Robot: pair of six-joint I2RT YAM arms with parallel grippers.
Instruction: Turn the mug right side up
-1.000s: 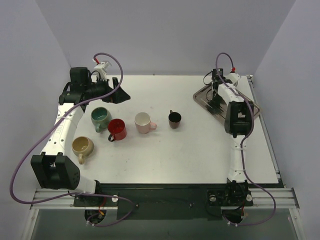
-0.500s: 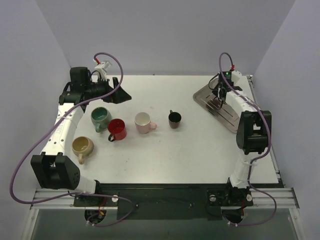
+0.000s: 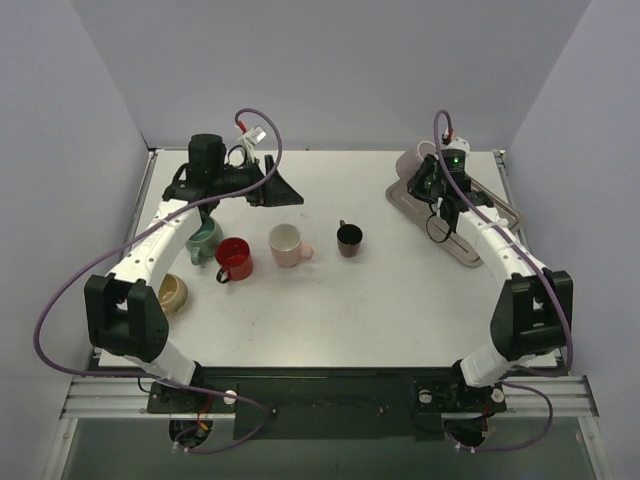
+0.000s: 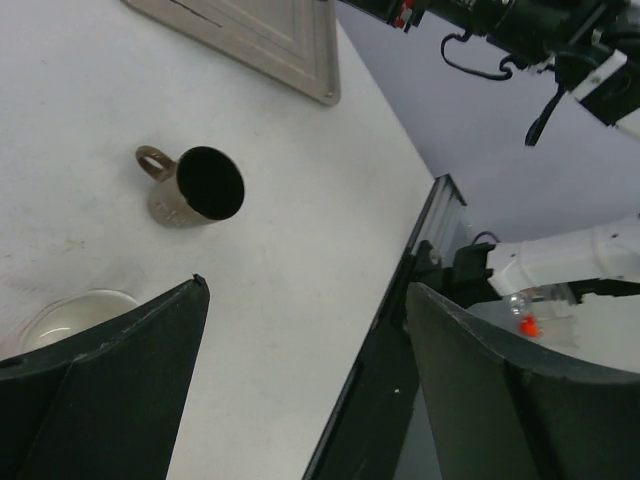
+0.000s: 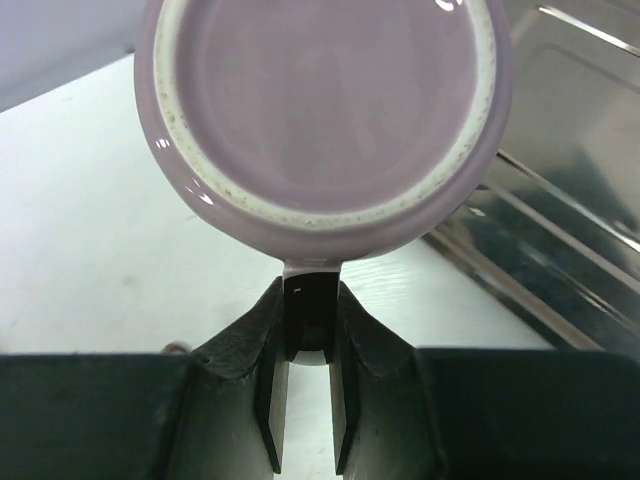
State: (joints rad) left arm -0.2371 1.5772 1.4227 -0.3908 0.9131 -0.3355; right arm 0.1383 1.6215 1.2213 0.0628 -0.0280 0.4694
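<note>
My left gripper should next grab the lilac mug by its side at the rim (image 3: pixel 401 165), so the mug's base stays free for setting it upright.
A lilac mug (image 5: pixel 320 110) fills the right wrist view, its unglazed base ring turned toward the camera. My right gripper (image 5: pixel 310 300) is shut on the mug's handle. From above, the mug (image 3: pixel 410 160) hangs at the far left end of the metal tray (image 3: pixel 480 235), with the right gripper (image 3: pixel 426 182) just beside it. My left gripper (image 3: pixel 290 190) is open and holds nothing, hovering over the table behind the row of mugs. In the left wrist view its fingers (image 4: pixel 120 370) frame bare table, and the gripper (image 4: pixel 305 287) is well apart from any mug.
Upright mugs stand across the table: green (image 3: pixel 203 238), red (image 3: pixel 234 258), pink (image 3: pixel 288 243), dark brown (image 3: pixel 349 238) and tan (image 3: pixel 168 292). The dark mug (image 4: pixel 195 185) and tray corner (image 4: pixel 270 40) show in the left wrist view. Purple walls enclose three sides.
The right arm has stretched out and the lilac mug now shows beside its gripper at the tray's far left end. The left arm has swung right, toward the table's middle.
</note>
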